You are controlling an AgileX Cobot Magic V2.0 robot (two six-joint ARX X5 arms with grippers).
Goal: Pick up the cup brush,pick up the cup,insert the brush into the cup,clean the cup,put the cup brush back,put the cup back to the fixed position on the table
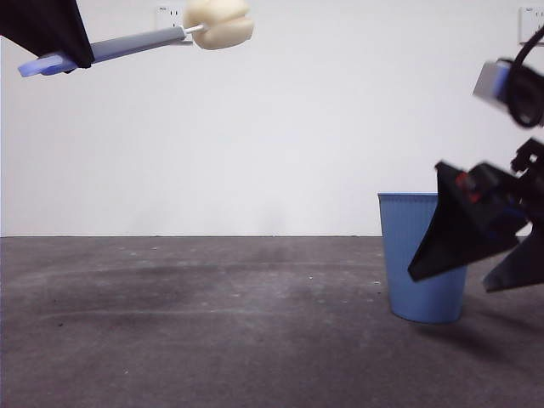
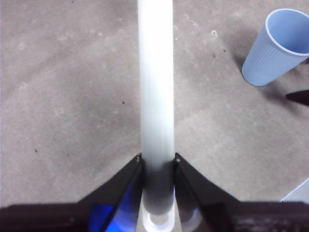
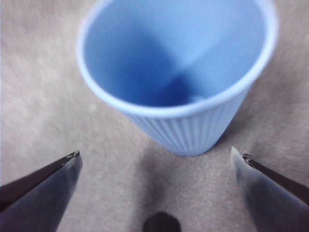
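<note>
The cup's opening [image 3: 176, 53] needs to stay free to take the brush. My right gripper will reach the cup and take hold of its ribbed side [image 3: 193, 131].
High at the top left of the front view, the cup brush [image 1: 144, 42] hangs nearly level in the air, its cream sponge head [image 1: 218, 24] pointing right. My left gripper [image 2: 157, 162] is shut on its grey handle [image 2: 155, 87] near the looped end. The blue ribbed cup [image 1: 416, 268] stands upright on the table [image 1: 195, 323] at the right. My right gripper [image 3: 154, 157] is open, low beside the cup, its jaws spread wider than the cup [image 3: 178, 77] and short of its sides. In the front view this gripper [image 1: 480, 242] partly covers the cup's right side.
A white wall closes the back of the table. The cup [image 2: 277, 46] also shows in the left wrist view, off to one side of the held handle, with a pale object's corner [image 2: 298, 193] at the frame edge.
</note>
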